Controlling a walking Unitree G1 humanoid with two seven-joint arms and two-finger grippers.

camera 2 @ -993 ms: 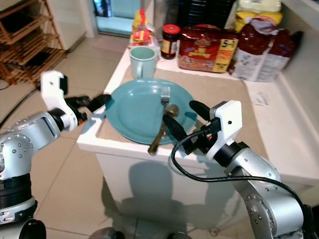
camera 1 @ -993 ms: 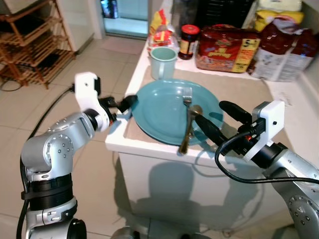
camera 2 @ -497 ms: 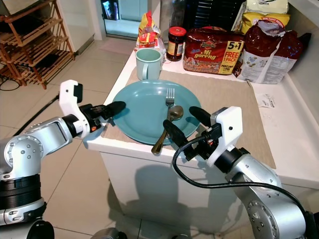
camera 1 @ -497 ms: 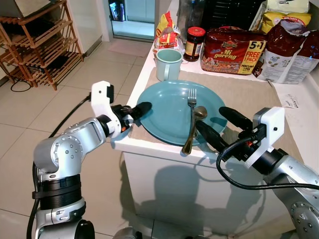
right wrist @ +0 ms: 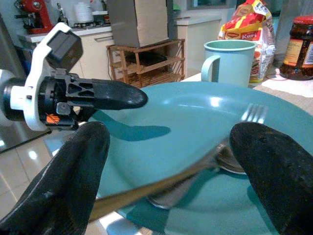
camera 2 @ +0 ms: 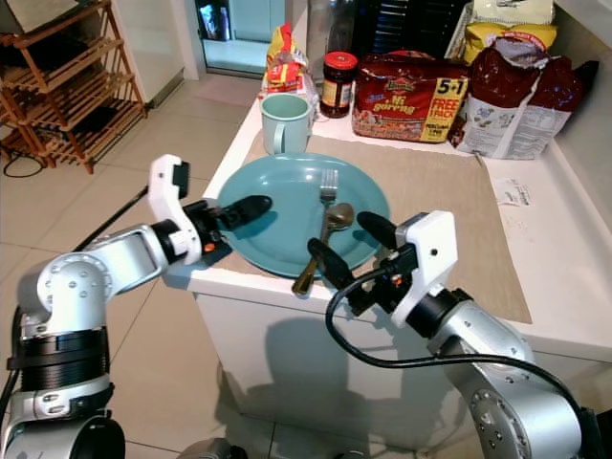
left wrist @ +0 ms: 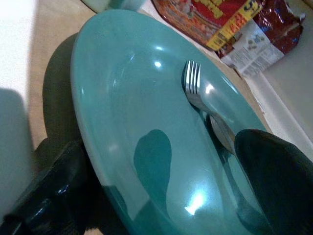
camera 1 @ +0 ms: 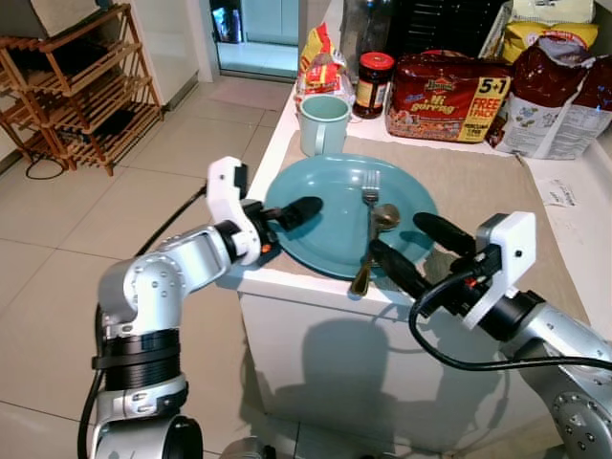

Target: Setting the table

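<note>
The teal plate is far wider than my open fingers. My left gripper will grip the plate by its thin raised rim next.
A teal plate lies on the counter's near left corner, with a fork and a spoon lying on it. My left gripper is open at the plate's left rim; one finger reaches over the plate and the other finger sits below the rim. At the plate's near right edge, my right gripper is open, and the spoon handle lies just ahead of its spread fingers. A teal mug stands just behind the plate.
A tan placemat lies under the plate. A jar, a noodle pack and snack bags line the counter's back. A wooden shelf stands far left across tiled floor.
My left gripper has moved right, from beside the plate's rim to straddling it. The right gripper has edged in towards the spoon handle. The camera has shifted as well.
</note>
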